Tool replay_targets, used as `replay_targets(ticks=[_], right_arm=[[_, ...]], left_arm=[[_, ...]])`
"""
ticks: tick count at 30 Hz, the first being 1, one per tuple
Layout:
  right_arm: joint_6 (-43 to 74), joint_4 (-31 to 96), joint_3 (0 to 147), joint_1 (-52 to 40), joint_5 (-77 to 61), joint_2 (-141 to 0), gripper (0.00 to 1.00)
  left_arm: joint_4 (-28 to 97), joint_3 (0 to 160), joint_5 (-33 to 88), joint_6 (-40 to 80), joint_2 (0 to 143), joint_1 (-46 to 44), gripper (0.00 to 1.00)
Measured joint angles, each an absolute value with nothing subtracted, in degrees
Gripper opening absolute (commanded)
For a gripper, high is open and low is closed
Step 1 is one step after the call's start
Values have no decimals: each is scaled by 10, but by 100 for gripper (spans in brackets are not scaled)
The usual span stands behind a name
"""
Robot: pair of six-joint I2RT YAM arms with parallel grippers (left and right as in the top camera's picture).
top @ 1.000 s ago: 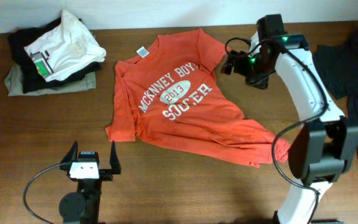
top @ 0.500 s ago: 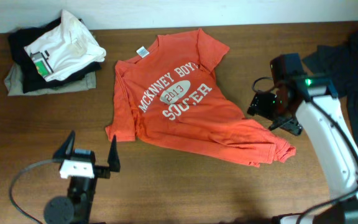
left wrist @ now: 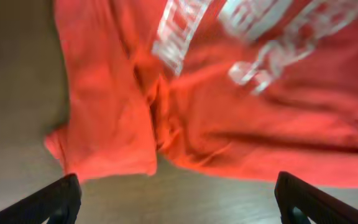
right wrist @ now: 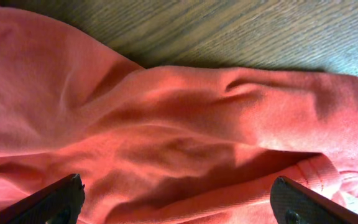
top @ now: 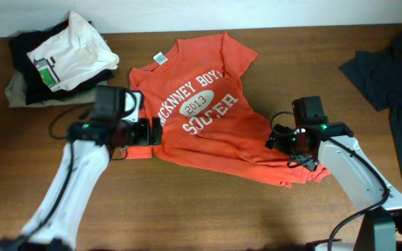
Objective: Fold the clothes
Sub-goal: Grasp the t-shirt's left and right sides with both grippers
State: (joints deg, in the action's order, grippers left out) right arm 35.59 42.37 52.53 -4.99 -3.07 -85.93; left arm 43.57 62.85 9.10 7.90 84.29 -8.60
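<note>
I should next grab the T-shirt's near sleeve edge (top: 142,152) (left wrist: 125,160) with my left gripper to flip the shirt for folding, and leave the hem to my right gripper.
The red-orange T-shirt (top: 222,139) lies face up mid-table, its white lettering showing and its lower right hem bunched. My left gripper (top: 152,131) is open just above the shirt's left sleeve and side edge. In the left wrist view the sleeve and lettering (left wrist: 260,124) fill the frame, with bare wood between the spread fingertips (left wrist: 179,199). My right gripper (top: 288,150) is open over the bunched lower right corner. In the right wrist view the wrinkled red cloth (right wrist: 166,124) lies between the wide-open fingers (right wrist: 179,202). Neither gripper holds anything.
A pile of folded clothes sits at the back left: a white shirt (top: 75,45) on dark garments (top: 23,49). A dark garment (top: 389,70) is spread along the right edge. Bare wooden table (top: 187,209) runs along the front.
My left arm swung from the front edge up to the shirt's left sleeve. My right arm came down from the shirt's upper right sleeve to its lower right corner.
</note>
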Motion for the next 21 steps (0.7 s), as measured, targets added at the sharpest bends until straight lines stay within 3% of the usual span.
replay_targets(ticks=[5,7,11,15,21], right_arm=[[356,422,525,-50,-31,-859,99],[356,421,525,-50,-31,-859,99],[356,420,525,-50,-31,-859,99],[358,420,525,-50,-30,-859,99],[357,420,525,-50,-29,-859,99]], left_arm=[[443,628,38,116,956,-89,98],[441,628,-22,147,975,-89,84],[414,628,-82,161,975,-100,84],[391,628,-128,197,990,-176,76],[376,628,-162,235,1057,-168,68]])
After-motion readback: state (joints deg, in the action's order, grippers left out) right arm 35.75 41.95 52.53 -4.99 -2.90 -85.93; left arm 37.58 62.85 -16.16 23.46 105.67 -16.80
